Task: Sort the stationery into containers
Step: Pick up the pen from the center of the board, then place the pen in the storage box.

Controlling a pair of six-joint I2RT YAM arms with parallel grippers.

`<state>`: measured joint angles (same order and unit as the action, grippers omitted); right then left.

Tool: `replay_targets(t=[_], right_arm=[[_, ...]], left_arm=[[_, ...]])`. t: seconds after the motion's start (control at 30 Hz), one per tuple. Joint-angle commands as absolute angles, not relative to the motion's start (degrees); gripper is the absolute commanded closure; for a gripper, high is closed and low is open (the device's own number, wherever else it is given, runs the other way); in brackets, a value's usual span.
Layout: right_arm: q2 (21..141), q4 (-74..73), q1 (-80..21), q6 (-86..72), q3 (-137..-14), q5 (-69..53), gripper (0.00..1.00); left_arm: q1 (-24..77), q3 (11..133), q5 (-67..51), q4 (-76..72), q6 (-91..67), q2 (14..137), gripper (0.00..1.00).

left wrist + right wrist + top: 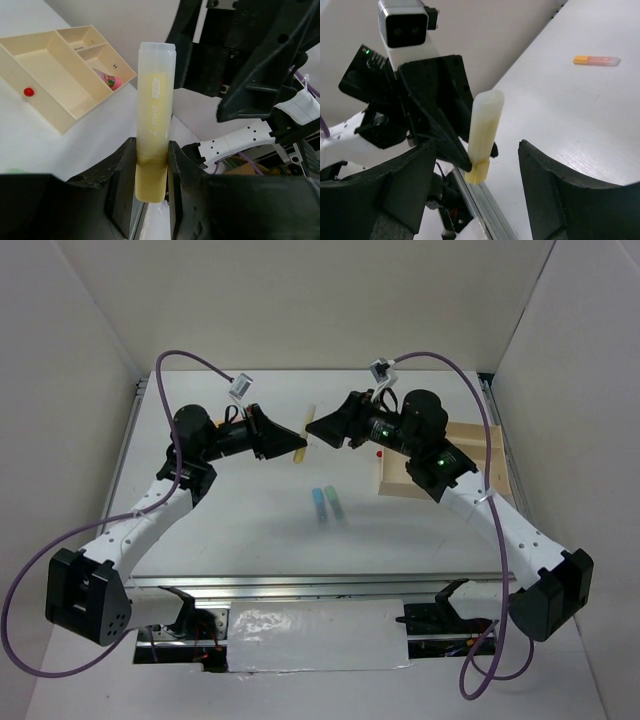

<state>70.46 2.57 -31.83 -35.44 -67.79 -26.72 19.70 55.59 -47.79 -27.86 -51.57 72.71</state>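
My right gripper should next grab the yellow stick by its pale end (pixel 309 416) (pixel 486 114), so the stick's end with the cap stays free to go into the tray.
My left gripper (pixel 151 185) is shut on the lower end of a yellow stick (pixel 154 120), held up off the table (pixel 240 530). In the top view that yellow stick (pixel 304 436) hangs between both arms. My right gripper (pixel 475 150) faces the left one, open, its fingers on either side of the yellow stick (pixel 485 125) without touching it. A light blue stick (pixel 320 503) and a light green stick (pixel 336 502) lie side by side mid-table. An orange stick (pixel 595 60) lies farther off. The wooden tray (pixel 55 75) holds a pink-red stick (pixel 111 80) in a small compartment.
A tiny red dot (pixel 28 92) sits on the outside of the tray's side wall. In the top view the tray (pixel 470 438) lies at the right, mostly under the right arm. White walls enclose the table on three sides.
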Motion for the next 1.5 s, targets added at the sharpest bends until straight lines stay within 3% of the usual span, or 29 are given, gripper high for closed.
replay_targets(t=[0.0,0.17,0.37,0.43,0.47,0.53,0.63,0.67,0.7,0.8,0.9,0.93,1.0,1.13,1.27,1.47], right_arm=[[71.71,5.37,-32.08,-38.41,-73.03,-23.47,0.27],[73.83,7.54,-31.90,-41.65,-73.65,-25.31,0.30],[75.58,9.14,-32.96,-42.54,-74.00,-26.72,0.48],[75.94,8.88,-32.87,-42.45,-74.26,-27.07,0.58],[76.02,8.88,-32.87,-42.02,-74.53,-27.68,0.70],[75.94,8.44,-32.61,-40.18,-75.23,-28.30,0.82],[75.67,5.20,-31.38,-37.02,-77.07,-28.91,0.99],[75.41,3.97,-30.07,-33.61,-77.69,-29.26,1.00],[75.32,2.48,-29.28,-31.40,-78.39,-30.40,1.00],[75.23,-10.22,-25.59,-17.36,-83.91,-34.09,1.00],[76.11,-22.11,-22.78,6.34,-87.36,-34.20,1.00],[76.72,-31.55,-22.50,20.77,-89.28,-32.88,1.00],[78.56,-42.04,-22.15,33.60,-89.39,-28.24,1.00],[81.38,-47.55,-19.52,56.20,-85.18,-17.78,1.00],[86.28,-43.07,-17.23,60.99,-80.78,-13.19,1.00],[100.17,-43.15,-15.82,56.44,-86.11,-5.45,1.00]], left_arm=[[20.21,55.72,-48.52,-33.40,-54.23,70.31,1.00],[20.74,55.90,-48.08,-34.10,-54.58,70.31,1.00],[21.09,55.64,-48.08,-34.45,-54.93,70.58,1.00],[21.01,55.55,-47.90,-34.02,-54.67,70.58,1.00],[21.01,55.55,-47.90,-33.32,-54.15,70.49,1.00],[21.01,55.81,-48.08,-32.09,-52.74,70.31,0.95],[21.01,57.12,-48.25,-26.83,-48.72,70.31,0.42],[20.83,57.91,-47.73,-24.02,-46.86,70.31,0.10],[20.66,58.44,-46.33,-18.16,-44.93,70.05,0.01],[18.03,60.90,-44.92,-9.88,-36.76,69.52,0.01],[14.78,61.87,-43.60,-3.19,-29.54,69.26,0.01],[13.72,61.96,-43.25,-2.29,-27.27,69.08,0.01],[11.62,61.88,-42.63,-0.45,-25.32,68.99,0.01],[9.41,62.14,-37.63,6.57,-21.72,70.49,0.01],[8.61,62.22,-35.25,10.27,-20.48,72.42,0.01],[8.44,60.74,-31.91,12.92,-18.81,72.07,0.01]])
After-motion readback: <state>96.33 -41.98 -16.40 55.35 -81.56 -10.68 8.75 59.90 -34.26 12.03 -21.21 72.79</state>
